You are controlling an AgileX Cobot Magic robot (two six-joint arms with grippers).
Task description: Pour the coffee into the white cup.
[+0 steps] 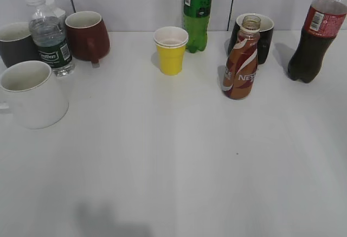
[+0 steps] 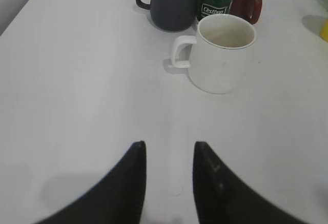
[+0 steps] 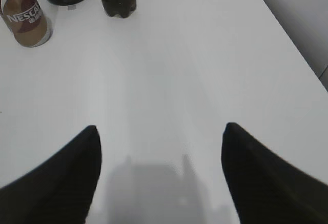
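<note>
The white cup [image 1: 31, 93] needs to be held steady, so my left gripper should grab its handle [image 1: 4, 107] next.
The brown Nescafe coffee bottle [image 1: 240, 63] stands uncapped right of centre; it also shows at the top left of the right wrist view [image 3: 26, 16]. The white cup [image 1: 31, 93] stands at the left edge, handle to the left, and shows in the left wrist view [image 2: 221, 55]. My left gripper [image 2: 169, 149] is open and empty over bare table, well short of the white cup. My right gripper [image 3: 160, 131] is wide open and empty, to the right of and nearer than the coffee bottle. Neither gripper shows in the exterior view.
A water bottle [image 1: 50, 33], a dark grey mug [image 1: 15, 43] and a dark red mug [image 1: 88, 35] stand behind the white cup. A yellow paper cup [image 1: 171, 50], a green bottle [image 1: 197, 9], a black mug [image 1: 255, 35] and a cola bottle [image 1: 314, 33] line the back.
</note>
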